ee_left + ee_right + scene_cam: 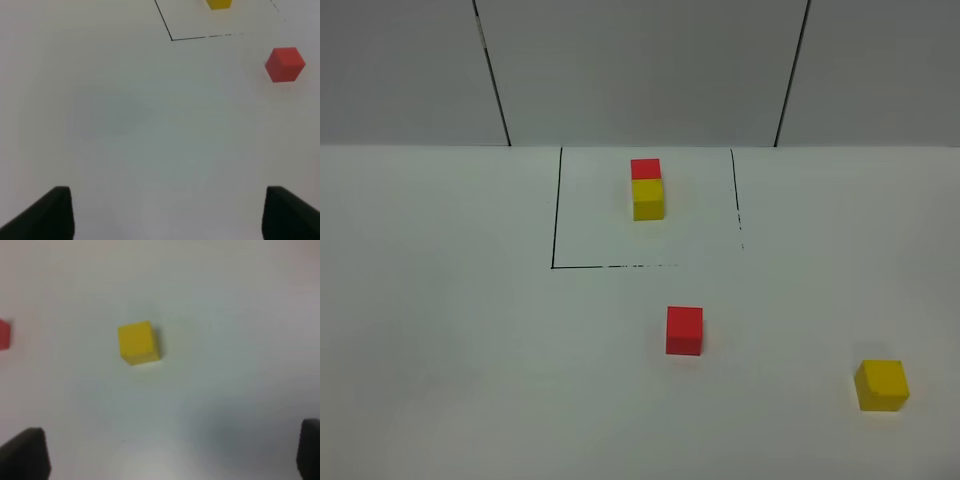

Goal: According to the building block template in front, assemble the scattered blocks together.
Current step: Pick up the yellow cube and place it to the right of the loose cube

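Next, my right gripper picks up the loose yellow cube (881, 385) by its sides. Then I rebuild the template beside the loose red cube (684, 330).
The template, a red cube (645, 169) joined to a yellow cube (648, 199), stands inside a thin black-line rectangle (555, 230) at the back of the white table. The loose red cube (684, 330) sits in front of the rectangle; it also shows in the left wrist view (284, 64). The loose yellow cube (881, 385) sits at the front right; it also shows in the right wrist view (138, 343). Neither arm shows in the high view. My left gripper (167, 215) is open and empty, well short of the red cube. My right gripper (170, 455) is open and empty, short of the yellow cube.
The white table (450, 330) meets a grey panelled wall (640, 70) at the back. The template's yellow cube (219, 4) and the rectangle's corner (172, 39) show in the left wrist view. A sliver of the red cube (4, 335) shows in the right wrist view.
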`<state>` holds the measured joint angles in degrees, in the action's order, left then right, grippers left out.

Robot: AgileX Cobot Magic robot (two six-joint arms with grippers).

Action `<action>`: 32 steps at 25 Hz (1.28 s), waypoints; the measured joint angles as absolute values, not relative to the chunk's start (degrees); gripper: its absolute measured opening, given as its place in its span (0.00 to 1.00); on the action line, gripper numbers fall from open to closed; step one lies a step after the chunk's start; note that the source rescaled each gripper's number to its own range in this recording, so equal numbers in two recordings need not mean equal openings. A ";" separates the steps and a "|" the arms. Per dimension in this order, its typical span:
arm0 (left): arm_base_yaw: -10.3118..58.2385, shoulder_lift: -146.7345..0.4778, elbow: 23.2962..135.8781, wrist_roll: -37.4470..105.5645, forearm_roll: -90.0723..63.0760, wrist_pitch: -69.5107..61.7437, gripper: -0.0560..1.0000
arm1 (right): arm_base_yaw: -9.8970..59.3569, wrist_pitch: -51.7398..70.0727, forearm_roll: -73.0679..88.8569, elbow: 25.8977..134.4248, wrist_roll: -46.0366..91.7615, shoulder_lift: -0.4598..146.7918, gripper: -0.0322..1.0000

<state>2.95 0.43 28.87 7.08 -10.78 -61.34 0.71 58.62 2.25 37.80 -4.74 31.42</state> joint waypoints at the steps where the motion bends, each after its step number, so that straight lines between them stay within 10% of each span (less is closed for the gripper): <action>1: 2.95 0.43 28.87 7.08 -10.78 -61.34 0.70 | 0.73 57.67 3.14 38.72 -3.75 36.86 1.00; 15: 2.95 0.43 28.87 7.08 -10.80 -61.34 0.70 | 6.47 40.80 4.98 45.99 -2.10 87.74 1.00; 32: 2.95 0.43 28.87 7.05 -10.80 -61.34 0.70 | 7.61 31.79 5.14 46.31 -1.98 97.52 1.00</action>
